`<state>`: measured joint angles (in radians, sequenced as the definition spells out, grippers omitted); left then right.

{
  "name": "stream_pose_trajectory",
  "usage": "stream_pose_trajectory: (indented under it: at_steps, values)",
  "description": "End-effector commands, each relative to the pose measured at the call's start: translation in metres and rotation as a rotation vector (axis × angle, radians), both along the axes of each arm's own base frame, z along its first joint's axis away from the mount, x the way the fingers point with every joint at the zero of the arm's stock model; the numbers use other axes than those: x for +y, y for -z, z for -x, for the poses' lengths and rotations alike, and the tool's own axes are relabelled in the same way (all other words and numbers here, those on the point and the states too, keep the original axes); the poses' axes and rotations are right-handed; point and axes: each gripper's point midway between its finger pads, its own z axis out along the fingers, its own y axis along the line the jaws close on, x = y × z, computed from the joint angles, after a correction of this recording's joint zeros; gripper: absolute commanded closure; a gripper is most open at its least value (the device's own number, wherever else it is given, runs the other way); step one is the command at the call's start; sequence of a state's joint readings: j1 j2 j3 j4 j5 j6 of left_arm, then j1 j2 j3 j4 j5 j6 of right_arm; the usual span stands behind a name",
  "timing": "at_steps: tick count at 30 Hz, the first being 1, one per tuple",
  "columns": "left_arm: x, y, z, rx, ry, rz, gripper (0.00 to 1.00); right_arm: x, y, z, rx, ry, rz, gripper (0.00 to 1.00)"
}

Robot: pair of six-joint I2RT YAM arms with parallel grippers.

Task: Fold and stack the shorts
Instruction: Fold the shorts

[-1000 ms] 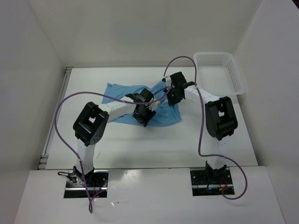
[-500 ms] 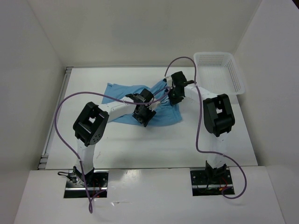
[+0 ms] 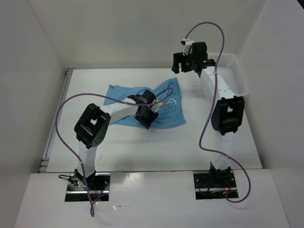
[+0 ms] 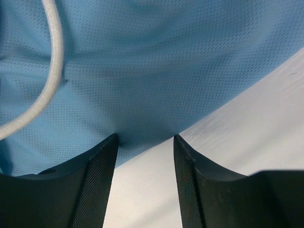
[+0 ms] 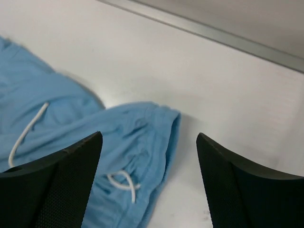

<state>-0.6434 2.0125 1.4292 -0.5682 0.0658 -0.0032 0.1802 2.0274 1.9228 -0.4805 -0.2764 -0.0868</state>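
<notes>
My right gripper grabs the gathered far waistband corner (image 3: 175, 81) of the shorts (image 3: 121, 92) next, to fold that side of the shorts over onto their near side.
The light blue shorts (image 3: 121, 92) lie spread on the white table, waistband to the right with the white drawstring (image 3: 170, 101) looped on top. My left gripper (image 3: 146, 119) is low at their near edge. In the left wrist view it (image 4: 145, 142) is open, fingertips resting at the hem of the shorts (image 4: 152, 61), with bare table between the fingers. My right gripper (image 3: 179, 64) hangs high over the table's far right. It (image 5: 148, 137) is wide open and empty, looking down on the gathered waistband corner of the shorts (image 5: 137, 156) and the drawstring (image 5: 124, 181).
A white mesh basket (image 3: 241, 76) stands at the far right corner, right beside the raised right arm. White walls close in the table on three sides. A metal strip (image 5: 228, 40) runs along the table's far edge.
My right gripper opened, let go of the shorts' waistband and rose up and back toward the far right. The waistband now lies flat. The left arm stayed put.
</notes>
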Motion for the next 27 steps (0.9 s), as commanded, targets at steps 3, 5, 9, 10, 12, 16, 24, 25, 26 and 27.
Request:
stream_pose_trajectory:
  at_steps: [3, 5, 9, 10, 12, 16, 24, 25, 26, 27]
  values:
    - [-0.004, 0.016, 0.004, 0.054, 0.014, 0.003, 0.42, 0.011, 0.042, -0.056, 0.03, 0.081, -0.065, 0.06]
    - [0.0, 0.02, 0.003, 0.049, 0.006, -0.019, 0.42, 0.013, 0.035, -0.065, 0.012, 0.058, -0.089, 0.0]
    - [0.003, 0.02, 0.003, 0.05, 0.002, -0.033, 0.42, 0.013, 0.057, -0.066, 0.063, 0.055, -0.109, 0.0]
    - [0.003, 0.02, 0.003, 0.05, 0.002, -0.033, 0.42, 0.015, 0.057, -0.065, 0.065, 0.048, -0.114, 0.0]
    - [0.002, 0.022, 0.002, 0.051, 0.002, -0.034, 0.42, 0.02, 0.073, -0.06, 0.101, 0.013, -0.121, 0.0]
    - [0.002, 0.026, 0.003, 0.059, 0.002, -0.04, 0.42, 0.027, 0.097, -0.041, 0.188, -0.04, -0.139, 0.03]
    - [0.002, 0.026, 0.003, 0.059, 0.002, -0.04, 0.42, 0.021, 0.119, -0.014, 0.276, -0.02, -0.127, 0.23]
    - [0.002, 0.026, 0.003, 0.059, 0.002, -0.04, 0.42, 0.02, 0.119, -0.014, 0.275, -0.013, -0.121, 0.26]
    - [0.002, 0.026, 0.003, 0.059, 0.002, -0.04, 0.42, 0.019, 0.119, -0.015, 0.279, 0.003, -0.123, 0.29]
    - [0.002, 0.026, 0.003, 0.059, 0.002, -0.04, 0.42, 0.018, 0.118, -0.018, 0.267, 0.009, -0.119, 0.33]
